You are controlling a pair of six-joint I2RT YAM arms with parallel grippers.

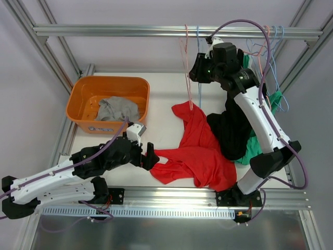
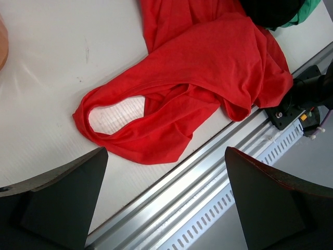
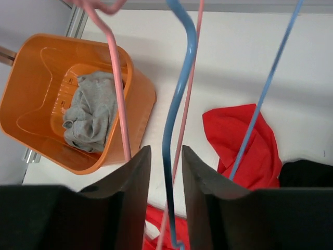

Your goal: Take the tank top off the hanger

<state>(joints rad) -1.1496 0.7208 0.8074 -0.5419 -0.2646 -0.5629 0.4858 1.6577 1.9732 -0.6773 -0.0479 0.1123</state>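
I need to grab the red tank top next with my left gripper by its crumpled middle, past the tank top's spread armhole. Then I can lift it gathered into the orange bin.
The red tank top (image 1: 197,151) lies crumpled on the white table, with one armhole spread flat near the front rail (image 2: 208,67). A blue hanger (image 1: 198,57) and a pink hanger (image 1: 186,57) hang from the top rail. Their lower ends reach the top's upper corner, and whether they still catch the cloth I cannot tell. My right gripper (image 1: 196,70) is up at these hangers. Its jaws (image 3: 165,172) stand slightly apart around the blue hanger wire (image 3: 177,104) without pinching it. My left gripper (image 1: 151,156) is open and empty (image 2: 166,156) beside the top's near-left edge.
An orange bin (image 1: 83,88) at the back left holds a grey garment (image 1: 117,108). A black garment (image 1: 229,130) and a green one (image 1: 257,140) hang from hangers on the rail, behind the right arm. More wire hangers (image 1: 273,41) hang at the right end of the rail. The metal front rail (image 2: 208,192) lies below the left fingers.
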